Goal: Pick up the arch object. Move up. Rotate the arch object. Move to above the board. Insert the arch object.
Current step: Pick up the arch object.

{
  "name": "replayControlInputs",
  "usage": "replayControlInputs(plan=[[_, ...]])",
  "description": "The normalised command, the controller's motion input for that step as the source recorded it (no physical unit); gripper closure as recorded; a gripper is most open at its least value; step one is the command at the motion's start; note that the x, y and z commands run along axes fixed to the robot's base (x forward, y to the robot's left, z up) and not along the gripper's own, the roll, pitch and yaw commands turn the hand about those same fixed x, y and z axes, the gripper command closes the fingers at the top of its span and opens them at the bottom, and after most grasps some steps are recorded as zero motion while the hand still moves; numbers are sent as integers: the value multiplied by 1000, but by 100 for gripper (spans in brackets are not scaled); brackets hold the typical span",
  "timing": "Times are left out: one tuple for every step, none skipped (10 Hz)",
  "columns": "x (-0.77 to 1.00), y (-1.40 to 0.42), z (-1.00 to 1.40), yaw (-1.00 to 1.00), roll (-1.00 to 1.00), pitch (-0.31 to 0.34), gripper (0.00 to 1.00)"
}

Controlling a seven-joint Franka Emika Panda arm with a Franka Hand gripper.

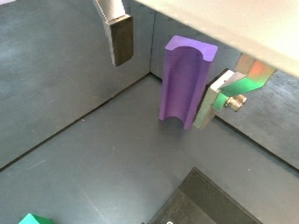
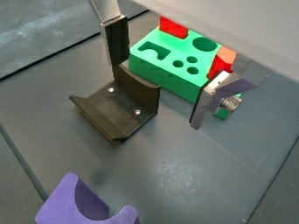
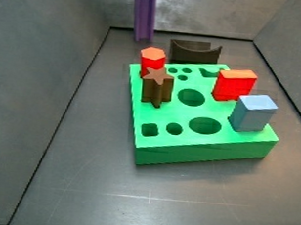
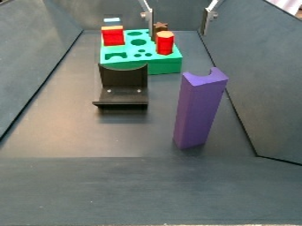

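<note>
My gripper grabs the arch object by its scooped top (image 1: 191, 48) next. Then my gripper is able to lift and rotate the arch object.
The arch object, a tall matte purple block, stands upright on the grey floor near a wall in both side views (image 4: 199, 108) (image 3: 144, 13). It also shows in both wrist views (image 1: 184, 83) (image 2: 79, 206). The board (image 3: 197, 138) (image 2: 158, 63) (image 4: 130, 60) is a thick green slab with holes. My gripper (image 1: 169, 70) (image 2: 163, 70) hangs open and empty high above the floor, between the arch object and the board, touching neither. Its fingers (image 1: 121, 40) stand wide apart. The second side view shows the gripper.
The dark fixture (image 4: 122, 88) (image 2: 117, 109) (image 3: 194, 51) stands on the floor between board and arch object. On the board sit a red hexagon (image 3: 152, 59), a brown star (image 3: 157, 83), a red cube (image 3: 234, 85) and a blue block (image 3: 255, 112). Grey walls enclose the floor.
</note>
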Motion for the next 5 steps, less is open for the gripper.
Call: replayControlInputs(plan=[[0,360,-77,186,-77,-37,0],[-137,557,-111,706,-36,-119,0],[-149,549,-103,723,-26,-111,0],[-149,571,-149,697,-33,-127,0],[-183,609,-180,671,-36,-120,0]])
